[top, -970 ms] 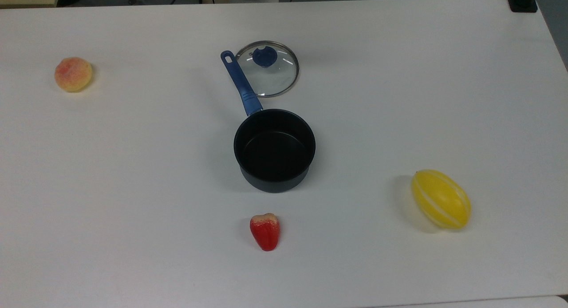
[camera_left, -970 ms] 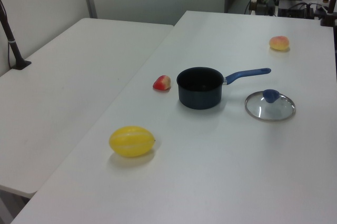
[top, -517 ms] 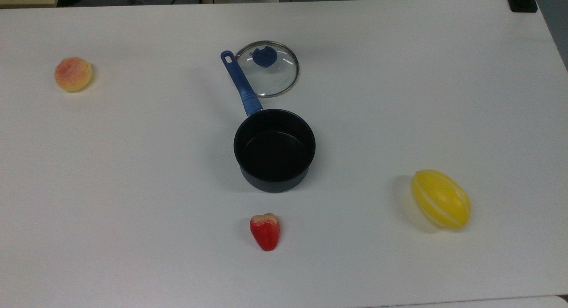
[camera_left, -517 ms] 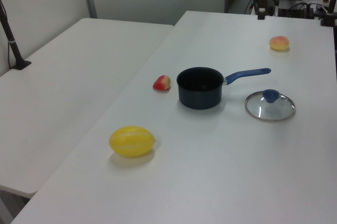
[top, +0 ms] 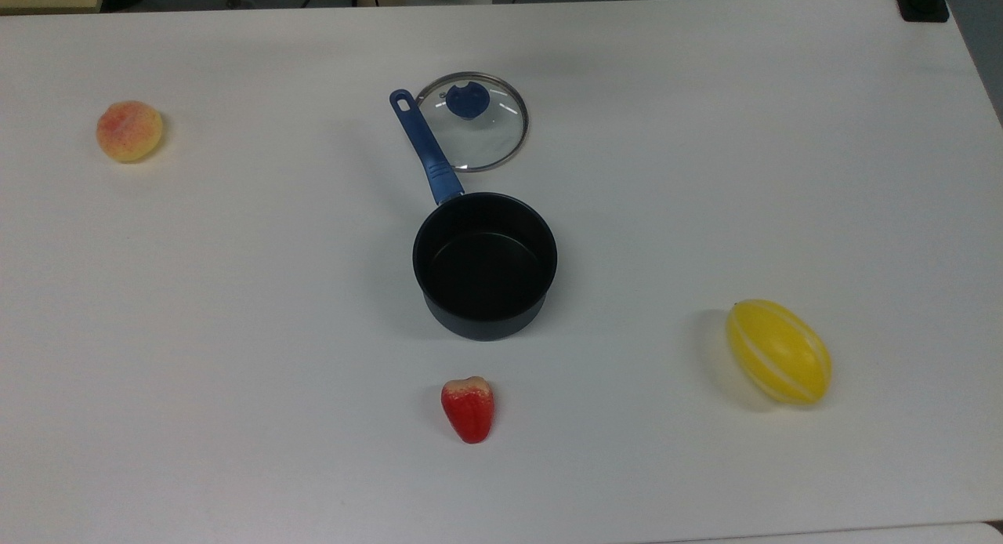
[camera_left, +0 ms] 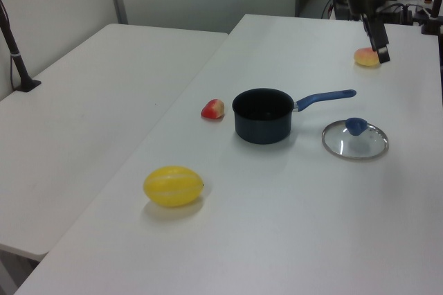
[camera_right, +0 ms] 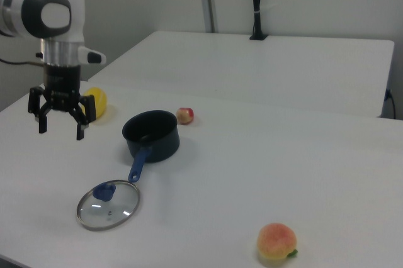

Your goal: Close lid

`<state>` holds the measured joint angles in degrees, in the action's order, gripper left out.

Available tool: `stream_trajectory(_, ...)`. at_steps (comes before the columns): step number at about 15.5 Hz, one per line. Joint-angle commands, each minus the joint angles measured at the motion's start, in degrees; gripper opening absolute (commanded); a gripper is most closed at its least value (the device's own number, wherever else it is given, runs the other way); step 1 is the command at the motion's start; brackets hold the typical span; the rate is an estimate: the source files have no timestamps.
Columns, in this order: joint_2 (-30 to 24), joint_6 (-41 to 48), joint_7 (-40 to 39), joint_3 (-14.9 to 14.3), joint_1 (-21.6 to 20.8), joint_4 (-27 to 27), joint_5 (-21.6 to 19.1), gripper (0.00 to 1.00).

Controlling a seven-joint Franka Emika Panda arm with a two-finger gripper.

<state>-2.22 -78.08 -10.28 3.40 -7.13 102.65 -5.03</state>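
The lid has its blue knob (camera_left: pixel 356 126) standing up narrow while the glass disc (camera_left: pixel 342 144) lies flat and wide on the tabletop, so my gripper will pick it up by the knob next.
The lid (top: pixel 482 140), clear glass with a metal rim and a blue knob, lies flat on the white table beside the saucepan's blue handle. It also appears as the lid (camera_left: pixel 355 141) and the lid (camera_right: pixel 108 205). The black saucepan (top: pixel 484 266) stands uncovered and empty in the middle of the table, seen too as the saucepan (camera_left: pixel 262 115) and the saucepan (camera_right: pixel 151 134). My gripper (camera_right: pixel 61 128) hangs open in the air, above and to the right view's left of the lid, holding nothing. In the left view the gripper (camera_left: pixel 380 50) is high above the table, beyond the lid.
A peach (top: pixel 129 131) lies at the top view's far left. A red fruit (top: pixel 468 408) sits in front of the saucepan. A yellow melon (top: pixel 779 352) lies at the top view's right. A second white table (camera_left: pixel 104 87) adjoins this one.
The arm has come down into the left view from its top edge and moved toward the left view's right. Lid, saucepan and fruit have not moved.
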Motion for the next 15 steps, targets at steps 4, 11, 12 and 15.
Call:
stream_trajectory(4, -5.7, -15.0, 1.1, 0.2, 0.2, 17.3, 3.0, 1.00)
stream_trajectory(11, -5.8, -46.3, 11.1, 3.6, 0.4, 33.5, 7.2, 1.00)
stream_trajectory(12, -5.7, -49.3, 12.6, 3.6, 0.4, 34.6, 7.6, 1.00)
stream_trajectory(15, -5.3, -54.4, 13.0, 3.6, 0.8, 36.2, 7.8, 1.00)
